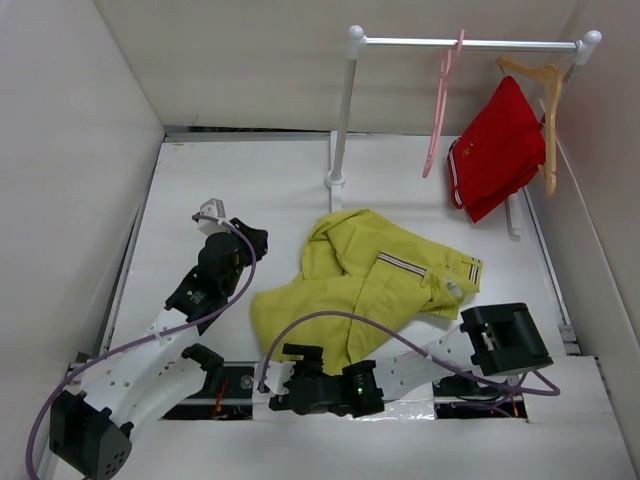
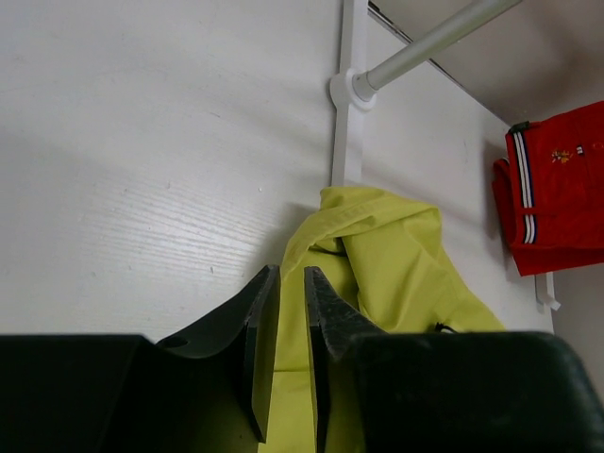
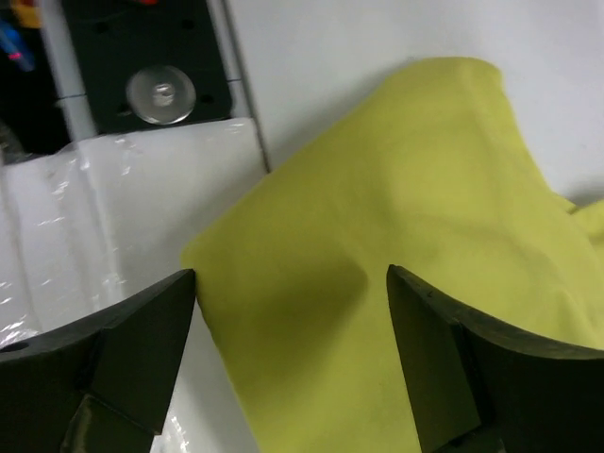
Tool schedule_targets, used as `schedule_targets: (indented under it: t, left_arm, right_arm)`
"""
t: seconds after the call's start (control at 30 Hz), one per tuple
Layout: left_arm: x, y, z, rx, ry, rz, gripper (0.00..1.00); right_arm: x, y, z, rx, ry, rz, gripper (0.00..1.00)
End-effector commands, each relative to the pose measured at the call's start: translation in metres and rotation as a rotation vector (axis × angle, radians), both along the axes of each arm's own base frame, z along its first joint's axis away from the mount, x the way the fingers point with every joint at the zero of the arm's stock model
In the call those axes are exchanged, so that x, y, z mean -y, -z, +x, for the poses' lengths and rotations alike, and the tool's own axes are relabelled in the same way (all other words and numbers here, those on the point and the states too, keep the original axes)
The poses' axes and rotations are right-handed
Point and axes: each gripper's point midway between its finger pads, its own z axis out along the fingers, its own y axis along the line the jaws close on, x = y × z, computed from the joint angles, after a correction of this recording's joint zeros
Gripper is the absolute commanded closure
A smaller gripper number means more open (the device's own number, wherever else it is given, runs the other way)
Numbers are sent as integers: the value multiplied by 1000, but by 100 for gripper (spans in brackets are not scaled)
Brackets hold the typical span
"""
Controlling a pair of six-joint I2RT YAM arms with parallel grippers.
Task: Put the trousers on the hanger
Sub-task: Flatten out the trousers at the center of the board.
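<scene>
I should next grab the yellow trousers (image 1: pixel 370 280) with my left gripper by the edge away from the striped waistband. The waistband then stays free for spreading them.
The yellow trousers (image 1: pixel 370 280) lie crumpled on the white table, striped waistband to the right. The pink hanger (image 1: pixel 440 100) hangs bare from the rail at the back. My left gripper (image 1: pixel 256 240) hovers just left of the trousers. In the left wrist view its fingers stand only a narrow slit apart (image 2: pixel 291 272), with nothing between them and yellow cloth (image 2: pixel 396 255) beyond. My right gripper (image 1: pixel 298 356) is at the trousers' near edge. In the right wrist view it is wide open (image 3: pixel 291 274) above a corner of the fabric (image 3: pixel 406 189).
A red garment (image 1: pixel 500 150) hangs on a tan wooden hanger (image 1: pixel 548 110) at the rail's right end. The white rack post (image 1: pixel 343 110) stands just behind the trousers. White walls enclose the table. Crinkled plastic (image 3: pixel 113 208) covers the near edge by the arm bases.
</scene>
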Motion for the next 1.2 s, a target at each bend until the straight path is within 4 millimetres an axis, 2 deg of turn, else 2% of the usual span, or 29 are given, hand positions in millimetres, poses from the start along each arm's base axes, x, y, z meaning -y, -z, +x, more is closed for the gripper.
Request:
schedule_targets:
  t: [0.0, 0.07, 0.1, 0.13, 0.17, 0.23, 0.27, 0.33, 0.37, 0.43, 0.47, 0.5, 0.53, 0.57, 0.6, 0.63, 0.7, 0.73, 0.8, 0.83, 0.87, 0.93, 0.97, 1.0, 1.07, 1.1, 1.17]
  left_arm:
    - [1, -6, 0, 38, 5, -34, 85]
    - [2, -6, 0, 31, 11, -29, 83]
    - [3, -7, -1, 30, 14, -40, 83]
    - [4, -6, -1, 31, 18, -48, 82]
    - [6, -6, -1, 42, 24, -57, 80]
    - [7, -6, 0, 45, 30, -61, 76]
    - [7, -9, 0, 44, 30, -53, 76]
    - [6, -7, 1, 31, 28, -32, 75]
    - [6, -6, 1, 32, 27, -30, 73]
    - [5, -6, 2, 41, 23, -32, 70]
    - [6, -10, 2, 51, 26, -33, 68]
    - [3, -12, 5, 51, 16, -28, 67]
    - [3, -13, 5, 48, 16, -21, 67]
    - [2, -15, 5, 47, 14, -14, 67]
    - [1, -18, 5, 53, 12, -15, 66]
    - [1, -20, 4, 64, 10, -20, 65]
    - [0, -23, 4, 74, 10, -26, 62]
    - [0, -25, 4, 78, 7, -27, 61]
    - [-2, -28, 3, 71, 1, -16, 60]
    - [-4, -28, 2, 71, -1, -13, 60]
    - [-4, -25, 1, 68, 0, -9, 58]
    - [-3, -25, -1, 74, 13, -3, 55]
    - [-1, -23, -2, 69, 26, 7, 55]
    - [11, -22, -4, 60, 66, 21, 56]
    - [27, -21, -5, 58, 115, 40, 56]
    - [45, -7, -8, 21, 181, 54, 57]
    - [61, 4, -8, -2, 226, 74, 57]
  right_arm:
    - [-1, -26, 29, 112, 216, 76, 21]
    - [6, -11, 38, 168, 276, 18, 35]
    - [6, -8, 40, 159, 322, 37, 56]
    - [6, -11, 48, 177, 366, 49, 64]
    - [4, -10, 48, 175, 371, 55, 70]
    - [-2, -18, 49, 156, 360, 84, 90]
    - [-5, -35, 58, 133, 377, 138, 98]
    - [-9, -59, 62, 98, 344, 205, 100]
    - [-6, -95, 74, 85, 348, 298, 100]
    - [-4, -139, 84, 72, 299, 382, 100]
    - [4, -166, 106, 69, 323, 441, 100]
    - [20, -212, 118, 63, 318, 543, 100]
    - [22, -232, 124, 34, 257, 596, 100]
    - [32, -248, 140, 26, 257, 630, 100]
    - [57, -269, 187, 22, 344, 690, 100]
    - [61, -272, 196, -16, 283, 681, 100]
    - [79, -265, 243, -63, 361, 666, 100]
    - [93, -250, 286, -96, 431, 650, 100]
    - [106, -223, 321, -153, 503, 603, 100]
    - [118, -217, 342, -166, 532, 597, 100]
    - [119, -190, 357, -202, 563, 547, 100]
    - [123, -173, 374, -231, 589, 515, 100]
    - [129, -154, 388, -254, 636, 470, 100]
    - [131, -149, 394, -260, 649, 455, 100]
    - [130, -145, 400, -261, 666, 442, 100]
    - [133, -145, 401, -251, 681, 443, 100]
    - [135, -152, 402, -226, 682, 472, 100]
